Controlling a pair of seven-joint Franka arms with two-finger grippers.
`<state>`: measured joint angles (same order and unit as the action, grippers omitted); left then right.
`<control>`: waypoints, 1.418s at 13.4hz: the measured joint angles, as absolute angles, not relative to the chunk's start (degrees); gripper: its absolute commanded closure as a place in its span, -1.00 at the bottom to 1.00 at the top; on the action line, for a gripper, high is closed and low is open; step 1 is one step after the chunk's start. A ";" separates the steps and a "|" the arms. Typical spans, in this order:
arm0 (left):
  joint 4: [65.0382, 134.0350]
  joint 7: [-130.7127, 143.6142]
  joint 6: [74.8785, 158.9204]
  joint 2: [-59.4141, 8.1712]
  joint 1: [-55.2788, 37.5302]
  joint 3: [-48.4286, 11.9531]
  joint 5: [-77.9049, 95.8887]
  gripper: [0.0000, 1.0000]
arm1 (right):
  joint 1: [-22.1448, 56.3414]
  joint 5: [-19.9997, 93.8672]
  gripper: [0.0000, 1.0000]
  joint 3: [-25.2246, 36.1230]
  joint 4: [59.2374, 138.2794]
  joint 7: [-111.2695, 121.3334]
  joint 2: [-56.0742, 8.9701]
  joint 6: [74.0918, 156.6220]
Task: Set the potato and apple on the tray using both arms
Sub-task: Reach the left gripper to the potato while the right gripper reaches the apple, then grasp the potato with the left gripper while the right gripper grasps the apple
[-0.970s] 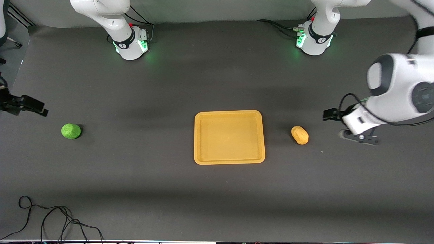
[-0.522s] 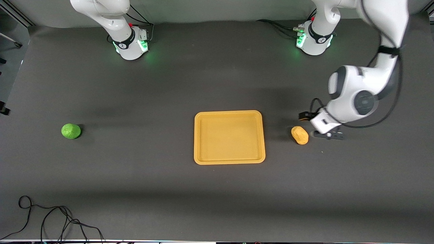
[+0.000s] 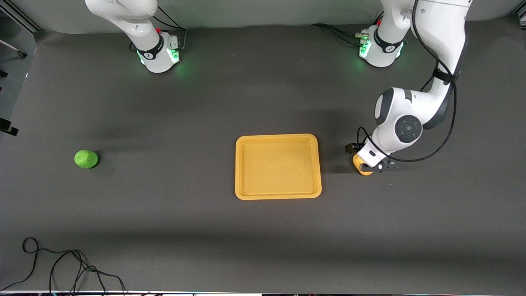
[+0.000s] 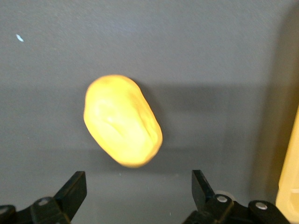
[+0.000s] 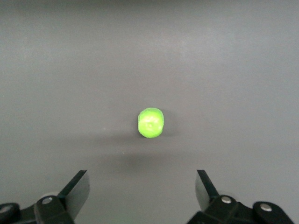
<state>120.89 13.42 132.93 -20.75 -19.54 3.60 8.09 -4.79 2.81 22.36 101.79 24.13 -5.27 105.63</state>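
Note:
The potato [image 3: 361, 168] needs to go on the tray [image 3: 278, 137]. My left gripper will grip the potato by its long sides next.
The potato [image 3: 361, 168] lies on the dark table beside the yellow-orange tray [image 3: 278, 137], toward the left arm's end. My left gripper [image 3: 372, 164] hangs right over it and covers most of it. In the left wrist view my left gripper [image 4: 138, 179] is open and empty, and the potato [image 4: 122, 120] lies just ahead of the fingertips. The green apple [image 3: 86, 159] lies toward the right arm's end, far from the tray. My right gripper [image 5: 142, 179] is open and empty, high over the table, with the apple [image 5: 151, 122] small below it. It is mostly out of the front view.
The tray's rim [image 4: 292, 177] shows at the edge of the left wrist view. A loose black cable [image 3: 61, 263] lies near the table's front corner at the right arm's end. Both arm bases [image 3: 158, 51] stand along the back edge.
My left arm has swung in toward the tray, and its gripper has gone from beside the potato to over it. My right gripper has moved mostly out of the front view.

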 measured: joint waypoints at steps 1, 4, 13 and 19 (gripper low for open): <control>120.05 14.25 132.98 -22.13 -19.48 3.67 8.09 -0.96 | -4.78 3.06 -1.00 22.31 104.27 24.13 -5.25 108.52; 118.65 15.85 135.89 -26.28 -19.43 3.69 8.12 -0.56 | -4.54 4.63 -1.00 22.21 113.46 24.13 -5.47 119.68; 110.65 18.51 129.33 -26.00 -19.62 3.00 8.19 0.80 | -4.34 18.99 -1.00 22.16 123.78 35.84 -19.02 141.23; 103.33 26.74 127.44 -25.26 -30.02 -1.75 8.25 0.76 | -4.42 19.30 -0.76 22.18 123.59 36.27 -24.78 145.80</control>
